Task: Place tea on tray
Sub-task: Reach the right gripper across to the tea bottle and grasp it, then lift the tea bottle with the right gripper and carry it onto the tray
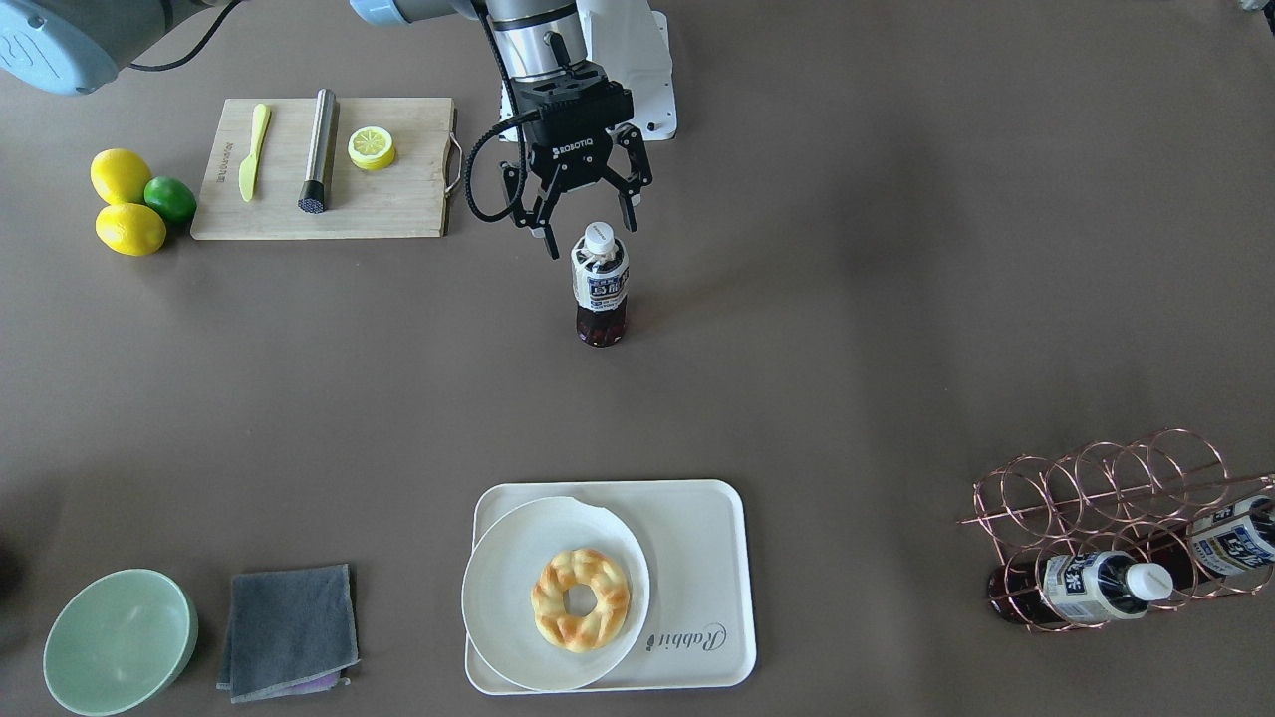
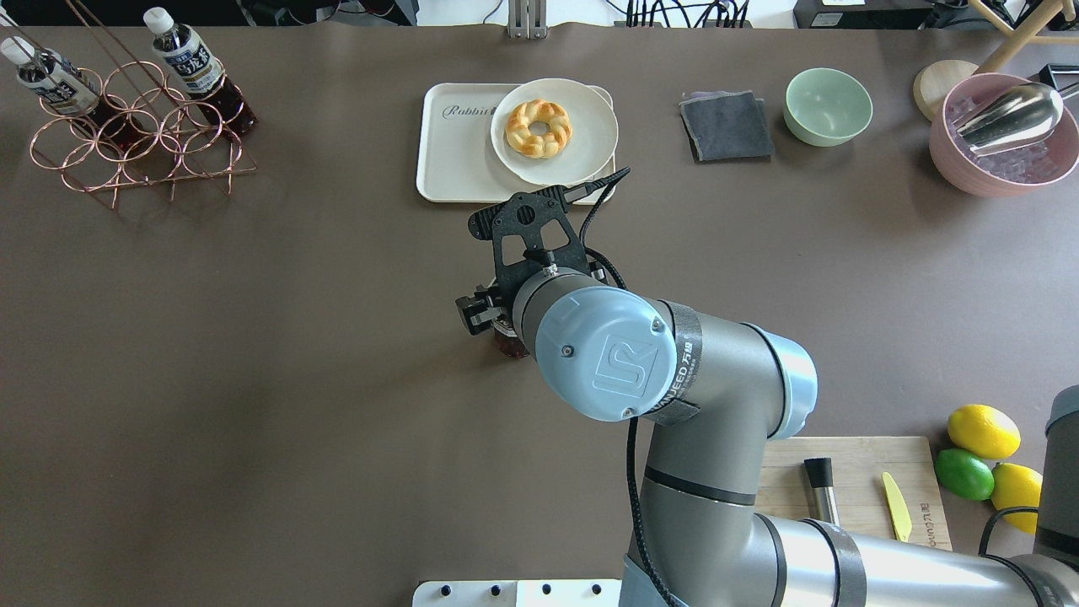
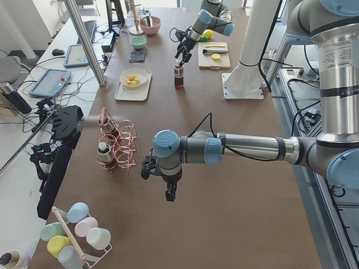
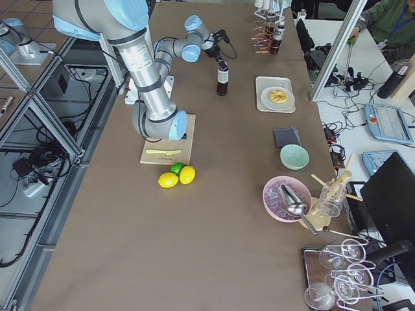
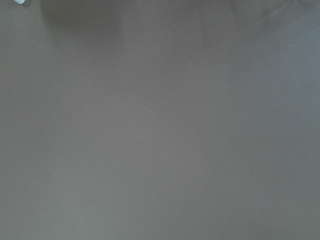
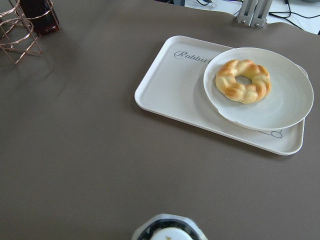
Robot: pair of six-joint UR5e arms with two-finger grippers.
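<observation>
The bottle should next be held by its white cap (image 1: 599, 237) in my right gripper, so that the tea can be set on the tray (image 1: 697, 558).
The tea (image 1: 601, 289) stands upright on the brown table, mid-table, apart from the tray. My right gripper (image 1: 589, 234) is open, its fingers either side of the white cap and not closed on it. The cap shows at the bottom edge of the right wrist view (image 6: 166, 230). In the overhead view the wrist hides most of the bottle (image 2: 508, 346). The cream tray (image 1: 697, 558) lies farther across the table and carries a round plate (image 1: 518, 558) with a doughnut (image 1: 581, 599). My left gripper (image 3: 169, 191) hangs over bare table; I cannot tell whether it is open.
Two identical bottles lie in a copper wire rack (image 1: 1096, 498). A cutting board (image 1: 398, 199) holds a knife, a muddler and a lemon half; lemons and a lime (image 1: 169, 199) lie beside it. A green bowl (image 1: 120, 642) and a grey cloth (image 1: 289, 629) sit near the tray.
</observation>
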